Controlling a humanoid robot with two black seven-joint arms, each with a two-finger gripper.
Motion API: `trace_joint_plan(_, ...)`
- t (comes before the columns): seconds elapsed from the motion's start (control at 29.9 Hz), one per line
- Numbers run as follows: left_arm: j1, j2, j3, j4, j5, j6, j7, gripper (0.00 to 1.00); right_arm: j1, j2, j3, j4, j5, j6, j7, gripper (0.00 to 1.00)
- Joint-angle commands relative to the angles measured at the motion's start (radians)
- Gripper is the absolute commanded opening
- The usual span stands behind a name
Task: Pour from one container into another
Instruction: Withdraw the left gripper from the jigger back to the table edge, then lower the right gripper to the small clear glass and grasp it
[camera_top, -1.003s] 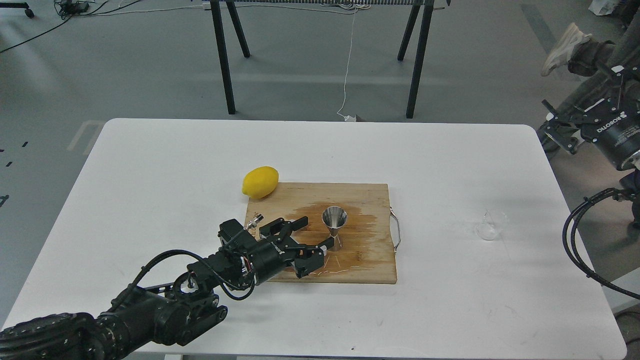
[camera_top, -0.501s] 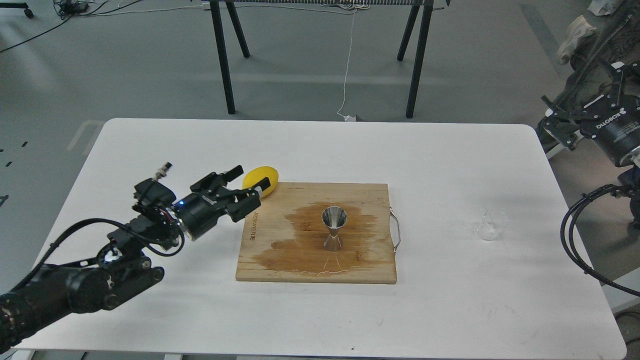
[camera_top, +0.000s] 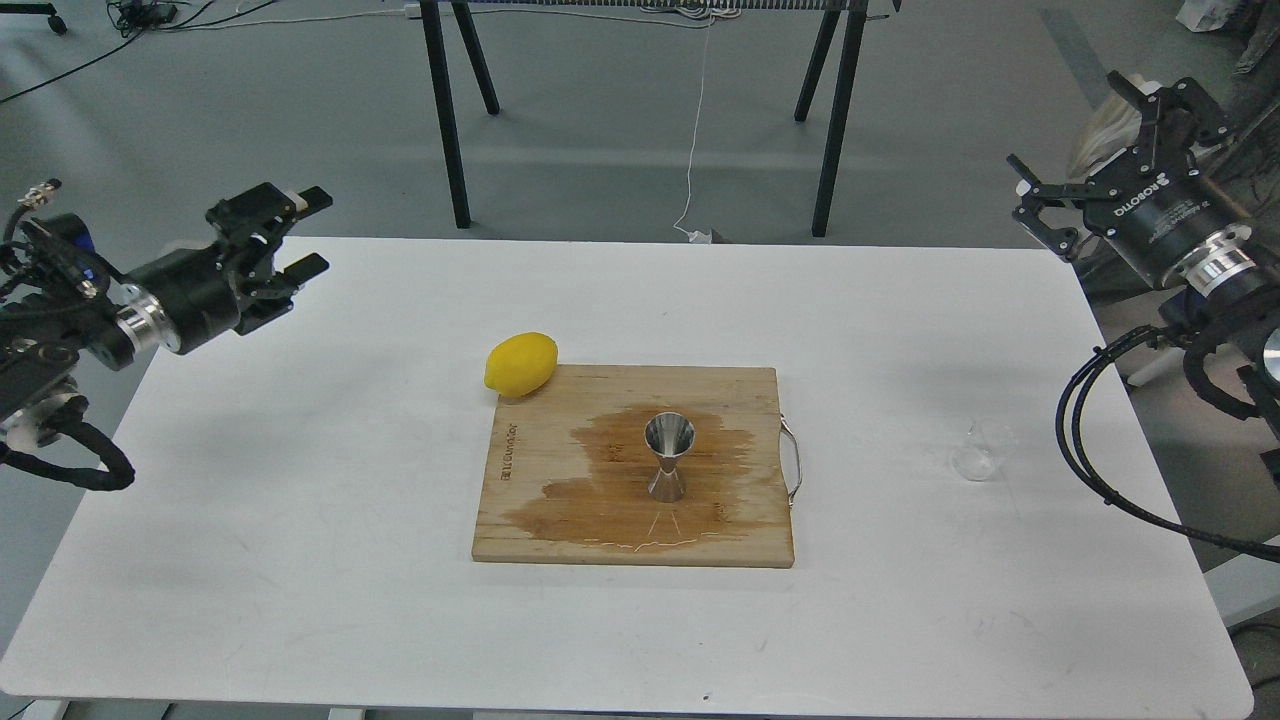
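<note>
My right gripper will next reach the small clear glass vessel. It should pour into the steel jigger (camera_top: 669, 457), so it will grab the vessel by its round body (camera_top: 978, 458).
The steel jigger (camera_top: 669, 457) stands upright in the middle of a wooden cutting board (camera_top: 560, 520), on a dark wet patch. The small clear glass vessel (camera_top: 982, 450) rests on the white table (camera_top: 300, 480) well to the right of the board. My left gripper (camera_top: 308, 233) hovers open above the table's far left corner, empty and far from both. Beyond the table's right edge, high up, my right gripper (camera_top: 1100, 135) is open and empty too.
A yellow lemon (camera_top: 521, 364) lies against the board's far left corner. A metal handle (camera_top: 794, 462) sticks out of the board's right side. Black table legs (camera_top: 445, 120) and a white cable (camera_top: 692, 150) stand on the floor behind.
My left arm has pulled back from beside the jigger to the table's far left corner. The right gripper has risen and swung further into view. Jigger and glass have not moved.
</note>
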Motion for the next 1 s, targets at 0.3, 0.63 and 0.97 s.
trace_joint_plan(0.3,0.004,0.001,0.002,0.079,-0.204,-0.003,0.000,0.94,-0.216,-0.041,0.166,0.213,0.430,-0.161,-0.008,0.98)
trace_joint_plan(0.63,0.017,-0.017,0.009,0.074,-0.200,-0.003,0.000,0.94,-0.556,-0.227,0.381,0.577,0.692,-0.916,-0.008,0.98)
trace_joint_plan(0.97,0.035,-0.030,0.011,0.074,-0.197,-0.003,0.000,0.94,-0.588,-0.210,0.196,0.585,0.680,-0.977,-0.025,0.98)
